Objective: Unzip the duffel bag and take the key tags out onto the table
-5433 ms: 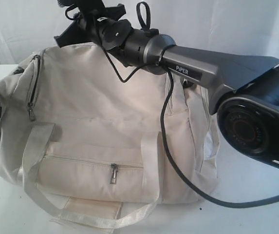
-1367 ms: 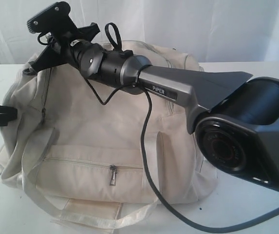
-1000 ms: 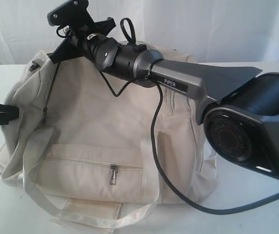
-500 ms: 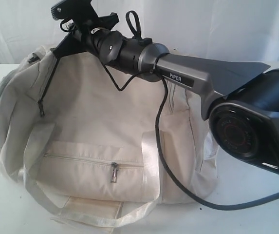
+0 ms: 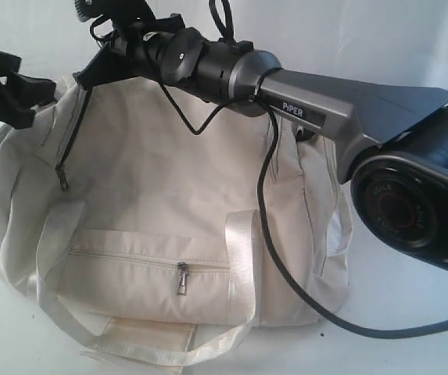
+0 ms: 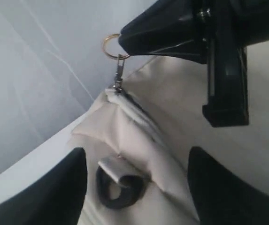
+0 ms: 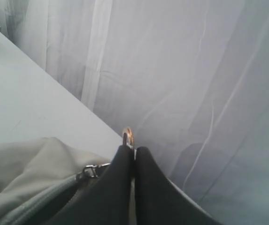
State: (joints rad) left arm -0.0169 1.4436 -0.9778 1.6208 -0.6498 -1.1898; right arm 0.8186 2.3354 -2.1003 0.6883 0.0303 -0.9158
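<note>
The robot next needs to pinch the duffel bag by its zip end [image 6: 133,112] with its left gripper, since the raised ring [image 6: 112,47] pulls that end up into a fold.
The cream-white duffel bag [image 5: 169,180] lies on the white table [image 5: 411,312]. My right gripper [image 5: 84,76] reaches across to the bag's top left corner. In the right wrist view it [image 7: 134,151] is shut on the gold ring [image 7: 128,135] of the main zip pull. The left wrist view shows that ring [image 6: 110,47] held up, with the pull hanging below it. My left gripper [image 5: 22,92] is open, its fingers either side of the bag's end, above the dark D-ring [image 6: 119,187]. The key tags are hidden.
A front pocket with a shut zip [image 5: 182,278] faces the camera, and a side zip pull [image 5: 63,183] hangs at the left end. Pale webbing straps [image 5: 130,348] trail onto the table in front. The right arm's black cable [image 5: 302,301] drapes over the bag. White curtain behind.
My left gripper has risen from low beside the bag's left end to its top corner. My right gripper, holding the zip ring, moved slightly left and down.
</note>
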